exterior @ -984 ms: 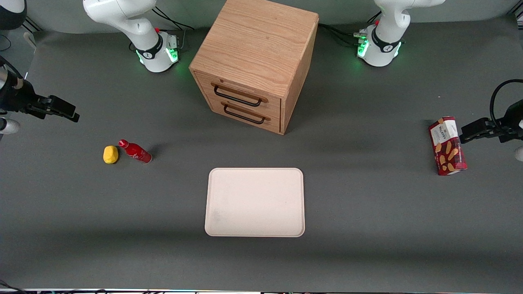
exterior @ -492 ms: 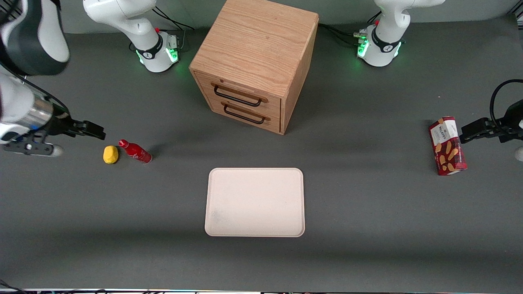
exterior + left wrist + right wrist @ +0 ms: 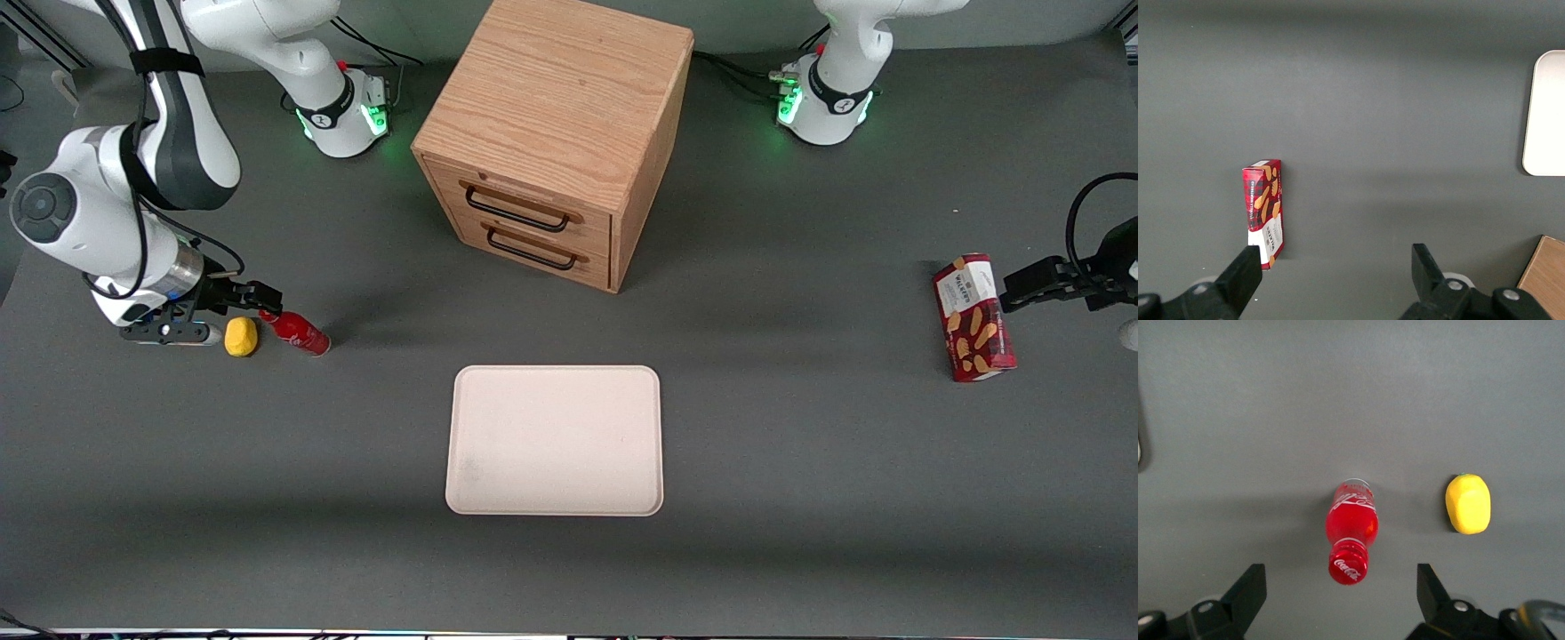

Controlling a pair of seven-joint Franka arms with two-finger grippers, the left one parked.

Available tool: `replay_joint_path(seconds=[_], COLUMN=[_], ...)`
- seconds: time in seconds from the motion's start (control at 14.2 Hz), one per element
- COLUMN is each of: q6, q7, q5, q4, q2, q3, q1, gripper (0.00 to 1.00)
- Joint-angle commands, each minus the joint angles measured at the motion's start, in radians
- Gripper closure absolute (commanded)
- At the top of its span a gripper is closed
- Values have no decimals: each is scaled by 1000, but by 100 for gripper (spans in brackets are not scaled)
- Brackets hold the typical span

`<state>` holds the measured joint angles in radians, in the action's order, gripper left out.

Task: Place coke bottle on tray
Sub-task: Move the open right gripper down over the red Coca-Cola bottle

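The right gripper grabs the coke bottle's red cap end next, to place the coke bottle on the tray.
The coke bottle is small and red with a red cap, and stands upright on the grey table toward the working arm's end. In the right wrist view its cap points up at the camera, with white lettering on it. My right gripper hangs well above the cap, open and empty. In the wrist view its two black fingers stand wide apart on either side of the cap. The tray is a pale cream-pink rectangle, bare, nearer the front camera than the cabinet.
A small yellow lump lies close beside the bottle and also shows in the right wrist view. A wooden two-drawer cabinet stands at mid-table. A red biscuit box lies toward the parked arm's end.
The right arm has come almost straight down, bringing the gripper from high above the bottle to nearer its cap. Bottle, lump and tray have not moved.
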<state>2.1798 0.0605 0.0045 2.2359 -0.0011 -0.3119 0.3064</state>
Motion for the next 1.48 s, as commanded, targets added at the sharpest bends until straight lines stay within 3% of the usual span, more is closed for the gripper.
replay_joint_path(seconds=[0.0, 0.49, 1.41], q6=[99, 190, 190], q7=[-24, -25, -57], q5=[-11, -11, -9], q4=[100, 129, 119], q2=[-33, 10, 10], q3=[-6, -6, -7], q1=[3, 3, 2], gripper=[0, 0, 95])
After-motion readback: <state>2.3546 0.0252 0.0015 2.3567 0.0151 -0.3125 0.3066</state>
